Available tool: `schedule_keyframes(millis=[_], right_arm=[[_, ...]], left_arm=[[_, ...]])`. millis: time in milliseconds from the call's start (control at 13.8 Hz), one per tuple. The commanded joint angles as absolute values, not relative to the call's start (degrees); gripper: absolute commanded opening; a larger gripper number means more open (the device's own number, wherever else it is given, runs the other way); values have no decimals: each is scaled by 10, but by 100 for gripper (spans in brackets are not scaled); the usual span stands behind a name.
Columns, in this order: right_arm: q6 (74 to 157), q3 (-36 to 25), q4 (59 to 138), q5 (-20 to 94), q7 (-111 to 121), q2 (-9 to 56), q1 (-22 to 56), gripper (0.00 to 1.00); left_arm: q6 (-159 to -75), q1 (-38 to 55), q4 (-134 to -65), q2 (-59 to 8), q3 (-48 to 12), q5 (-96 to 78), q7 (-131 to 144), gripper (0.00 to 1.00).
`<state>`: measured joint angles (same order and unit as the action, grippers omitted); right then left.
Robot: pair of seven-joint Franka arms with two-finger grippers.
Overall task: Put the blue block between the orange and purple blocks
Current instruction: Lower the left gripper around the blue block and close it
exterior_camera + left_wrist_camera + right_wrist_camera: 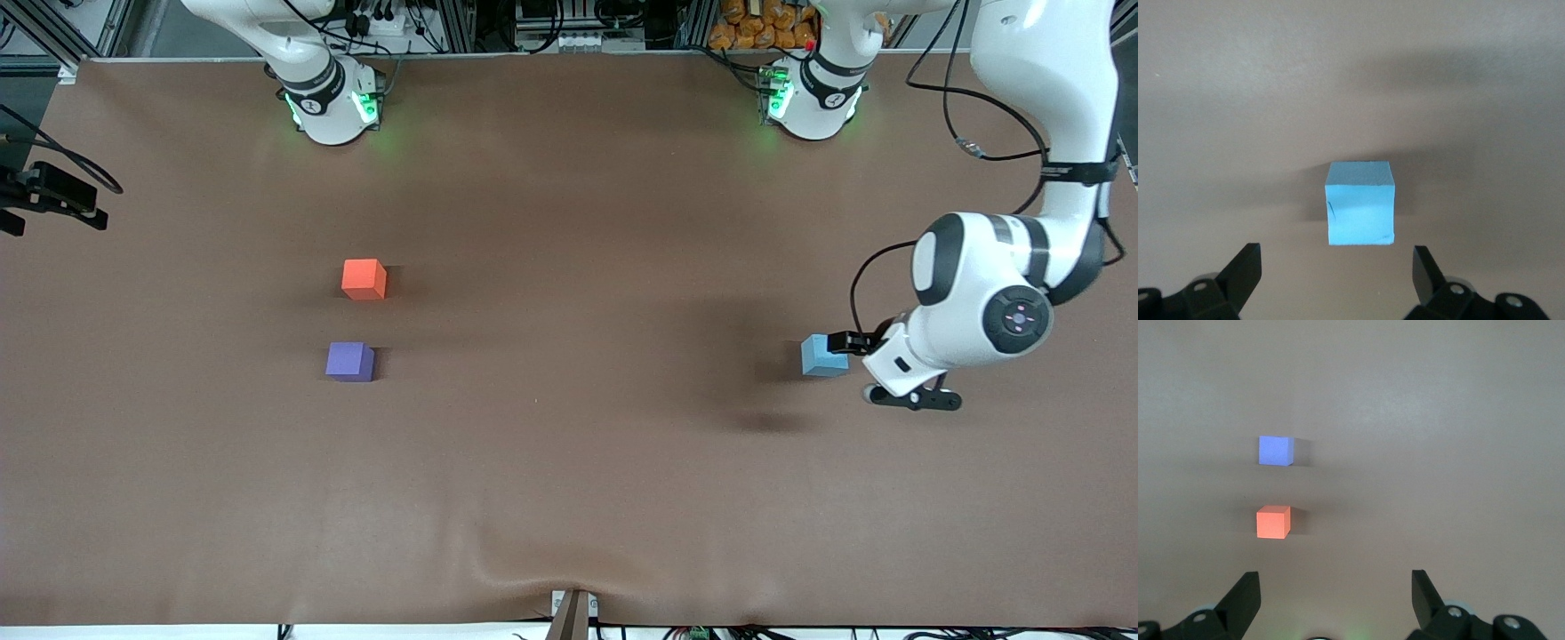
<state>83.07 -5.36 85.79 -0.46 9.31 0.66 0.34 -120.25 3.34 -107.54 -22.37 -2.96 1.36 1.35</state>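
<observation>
My left gripper grabs the light blue block by its cube body (823,356) (1360,207) next, to put the block between the orange and purple blocks.
The light blue block (822,356) sits on the brown table toward the left arm's end. My left gripper (843,348) is low beside it, open and empty. In the left wrist view the blue block (1359,203) lies just ahead of the left gripper (1336,257), not between the fingers. The orange block (364,279) and the purple block (349,362) sit toward the right arm's end with a gap between them, the purple one nearer the front camera. My right gripper (1335,577) is open and empty, high over the table, looking down on the orange block (1273,522) and purple block (1275,451).
My black right gripper juts over the table edge at the right arm's end. The brown table cover (569,462) has a wrinkle near the front edge (533,560). The left arm's bulky wrist (987,298) hangs over the table beside the blue block.
</observation>
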Motion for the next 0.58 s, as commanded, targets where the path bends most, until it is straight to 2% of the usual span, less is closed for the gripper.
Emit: schedule_keyframes(millis=[0, 290, 508], right_arm=[[824, -53, 854, -7, 85, 6, 2, 100], [824, -53, 854, -7, 85, 6, 2, 100], [824, -53, 855, -7, 85, 6, 2, 100]], left_arm=[[-1279, 30, -1170, -179, -32, 17, 37, 100], [-1356, 33, -1222, -190, -32, 17, 58, 100], [-1380, 31, -1220, -210, -32, 18, 59, 100]])
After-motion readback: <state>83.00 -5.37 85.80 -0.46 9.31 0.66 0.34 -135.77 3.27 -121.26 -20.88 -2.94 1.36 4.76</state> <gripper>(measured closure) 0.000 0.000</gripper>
